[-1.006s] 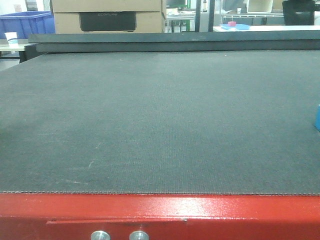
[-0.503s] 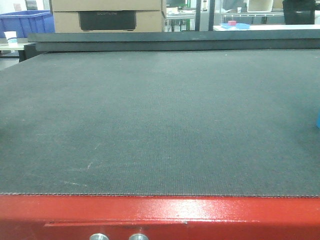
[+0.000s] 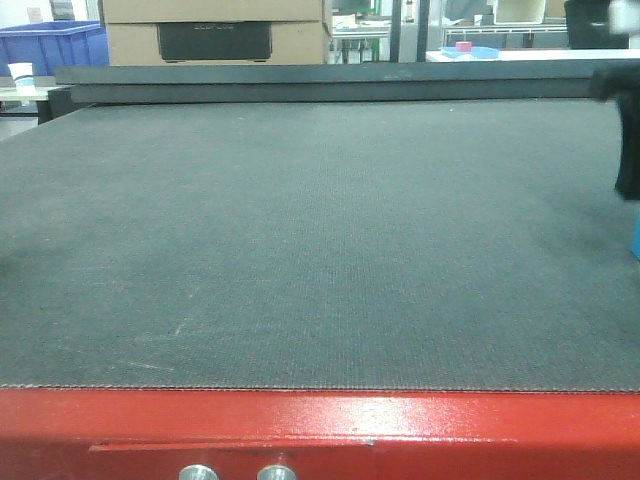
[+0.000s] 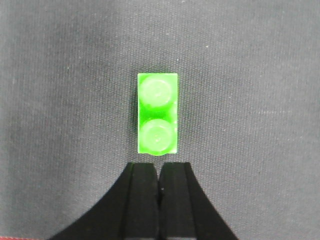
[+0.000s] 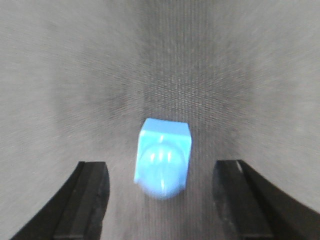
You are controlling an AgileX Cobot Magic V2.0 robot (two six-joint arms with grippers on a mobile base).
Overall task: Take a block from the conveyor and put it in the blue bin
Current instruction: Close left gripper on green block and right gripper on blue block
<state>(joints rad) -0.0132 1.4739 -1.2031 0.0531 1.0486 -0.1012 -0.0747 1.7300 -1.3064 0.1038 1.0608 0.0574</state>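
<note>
The sky-blue block (image 5: 163,157) should go in the blue bin, so my right gripper will grab it by its sides next.
The sky-blue block (image 5: 163,157) lies on the dark grey conveyor (image 5: 60,75) belt, between the wide-apart fingers of my open right gripper (image 5: 161,169), touching neither. In the front view only a sliver of the block (image 3: 636,240) shows at the right edge, under a blurred dark part of my right arm (image 3: 627,140). My left gripper (image 4: 159,167) is shut and empty over the belt, just short of a green two-stud brick (image 4: 157,114). The blue bin (image 3: 50,45) stands far back at the left.
The conveyor's red frame (image 3: 320,425) with two silver buttons (image 3: 238,472) runs along the near edge. A cardboard box (image 3: 215,30) stands behind the belt. A white cup (image 3: 21,77) sits by the bin.
My right arm has come into the front view at the right edge, above the block. The block's sliver has stayed about the same at that edge.
</note>
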